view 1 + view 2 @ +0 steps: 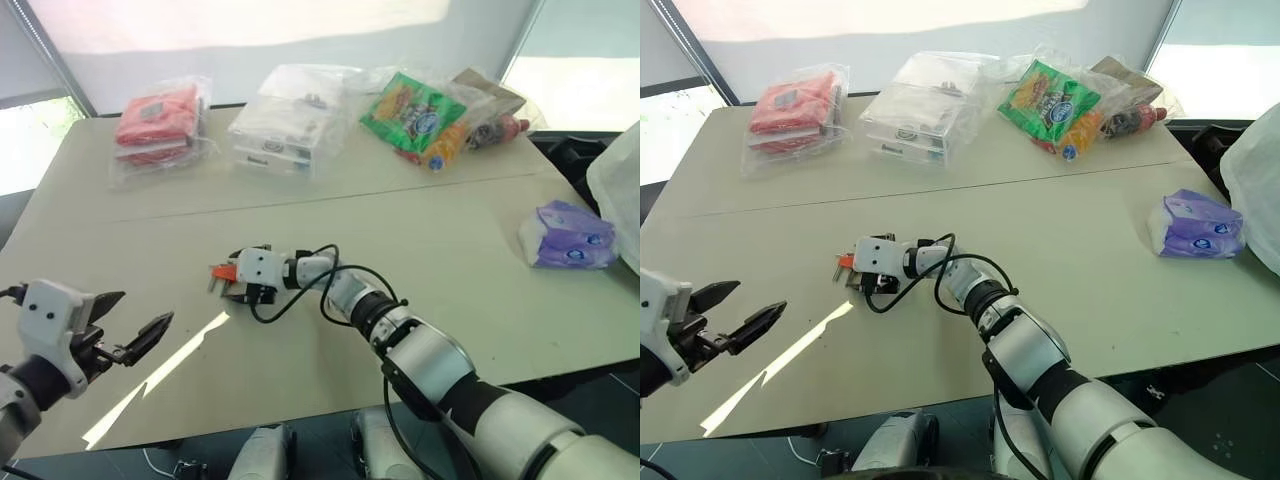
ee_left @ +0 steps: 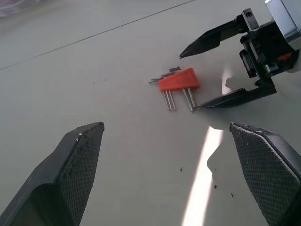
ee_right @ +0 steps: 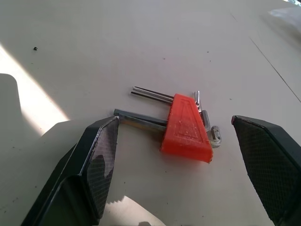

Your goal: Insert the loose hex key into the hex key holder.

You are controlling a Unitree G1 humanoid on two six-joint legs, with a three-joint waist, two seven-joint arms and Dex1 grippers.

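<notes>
My left gripper should next grab the hex key holder by its narrow end (image 1: 216,270), as my right gripper's open fingers are on both sides of the wide end.
The hex key holder (image 3: 186,125), a small red-orange block, lies flat on the table with several thin metal keys sticking through it. I cannot tell the loose hex key apart from those keys. My right gripper (image 2: 190,81) is open and low over the table, one finger on each side of the holder and neither touching it. My left gripper (image 1: 146,306) hangs open and empty at the near left, a short way from the holder and pointing toward it.
At the table's far edge lie a red packet in clear plastic (image 1: 158,118), a clear bag of white boxes (image 1: 285,120) and a green snack bag (image 1: 410,105). At the right sits a purple tissue pack (image 1: 568,235). A black cable (image 1: 300,295) loops off my right wrist.
</notes>
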